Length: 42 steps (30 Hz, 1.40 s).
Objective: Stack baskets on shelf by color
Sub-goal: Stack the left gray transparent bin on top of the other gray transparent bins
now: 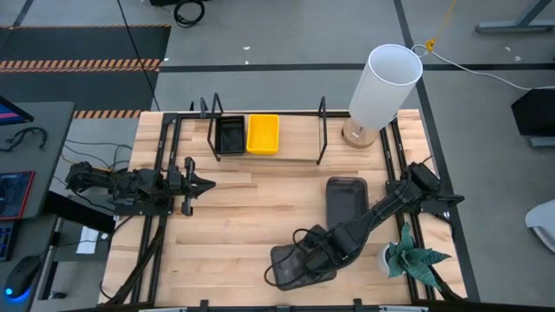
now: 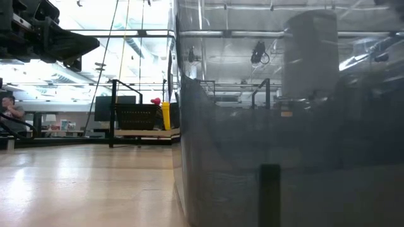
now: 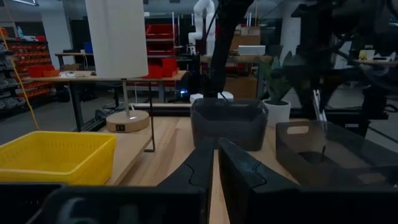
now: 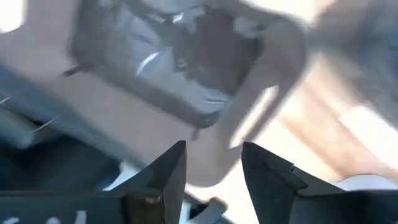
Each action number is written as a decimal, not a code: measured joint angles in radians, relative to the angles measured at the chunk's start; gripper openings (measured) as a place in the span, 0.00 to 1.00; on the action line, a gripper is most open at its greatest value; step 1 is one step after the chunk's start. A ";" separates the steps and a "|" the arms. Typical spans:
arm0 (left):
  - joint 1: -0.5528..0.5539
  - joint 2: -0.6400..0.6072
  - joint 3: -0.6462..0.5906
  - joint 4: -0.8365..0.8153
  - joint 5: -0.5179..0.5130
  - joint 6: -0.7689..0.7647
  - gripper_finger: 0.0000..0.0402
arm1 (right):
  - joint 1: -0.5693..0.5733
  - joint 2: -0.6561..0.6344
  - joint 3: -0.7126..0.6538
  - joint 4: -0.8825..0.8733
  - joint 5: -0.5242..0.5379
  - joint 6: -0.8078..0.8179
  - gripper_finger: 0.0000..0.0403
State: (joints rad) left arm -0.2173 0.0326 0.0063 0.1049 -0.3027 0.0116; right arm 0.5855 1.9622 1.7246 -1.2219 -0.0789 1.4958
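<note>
My right gripper should next stack this dark grey basket into the other grey basket, so it needs to grab this basket by its rim (image 4: 217, 173).
A dark grey basket (image 1: 295, 267) sits near the table's near edge, and its wall (image 2: 284, 164) fills the low view. A second grey basket (image 1: 345, 198) lies on the table behind it, toward the shelf. On the shelf (image 1: 295, 159), a black basket (image 1: 230, 136) and a yellow basket (image 1: 263, 134) stand side by side. My right gripper (image 4: 213, 163) is open, pointing down over the near grey basket's rim (image 4: 249, 124). My left gripper (image 3: 215, 168) is shut and waits in the air at the table's left (image 1: 198, 184). My right gripper hangs open over the near grey basket's rim (image 4: 205, 177). The blurred wrist view does not let me tell whether a finger touches it.
A white lamp (image 1: 381, 87) stands at the shelf's right end. A potted plant (image 1: 414, 258) sits by the table's right near corner, close to the right arm. Black upright brackets (image 1: 322, 130) stand at the shelf's two ends. Bare wood lies between the left gripper and the grey baskets.
</note>
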 joint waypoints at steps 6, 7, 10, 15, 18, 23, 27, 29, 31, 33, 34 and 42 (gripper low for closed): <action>0.000 0.000 0.000 0.000 0.000 0.000 0.10 | 0.004 0.001 -0.029 -0.030 0.006 0.042 0.41; 0.000 0.000 0.000 0.002 0.000 0.000 0.10 | 0.004 0.001 -0.040 -0.025 0.005 0.042 0.41; 0.000 0.000 0.000 0.000 0.000 0.000 0.09 | 0.004 0.001 -0.088 -0.014 0.000 0.043 0.41; 0.000 0.000 0.000 0.000 0.000 0.000 0.07 | -0.004 0.001 -0.160 0.101 -0.019 0.025 0.41; 0.000 0.000 0.000 0.000 0.000 0.000 0.08 | -0.014 0.001 -0.211 0.133 -0.021 0.023 0.41; 0.000 0.000 0.000 0.000 0.000 0.000 0.10 | -0.036 0.001 -0.277 0.182 -0.020 -0.002 0.39; 0.000 0.000 0.000 0.000 0.000 0.000 0.10 | -0.050 0.001 -0.305 0.245 -0.024 -0.020 0.31; 0.000 0.000 0.000 0.000 0.000 0.000 0.09 | -0.053 0.001 -0.311 0.280 -0.025 -0.024 0.23; 0.000 0.000 0.000 0.000 0.000 0.000 0.08 | -0.053 0.001 -0.312 0.304 -0.019 -0.028 0.14; 0.000 0.000 0.000 0.000 0.000 0.000 0.07 | -0.054 -0.001 -0.311 0.345 -0.002 -0.041 0.05; 0.000 0.000 0.000 0.000 0.000 0.000 0.07 | -0.054 -0.006 -0.312 0.357 0.012 -0.050 0.03; 0.000 0.000 0.000 0.001 0.000 0.000 0.10 | -0.066 -0.076 -0.312 0.463 0.132 -0.069 0.02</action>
State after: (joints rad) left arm -0.2173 0.0326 0.0063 0.1059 -0.3027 0.0118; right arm 0.5192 1.8866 1.4128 -0.7585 0.0534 1.4272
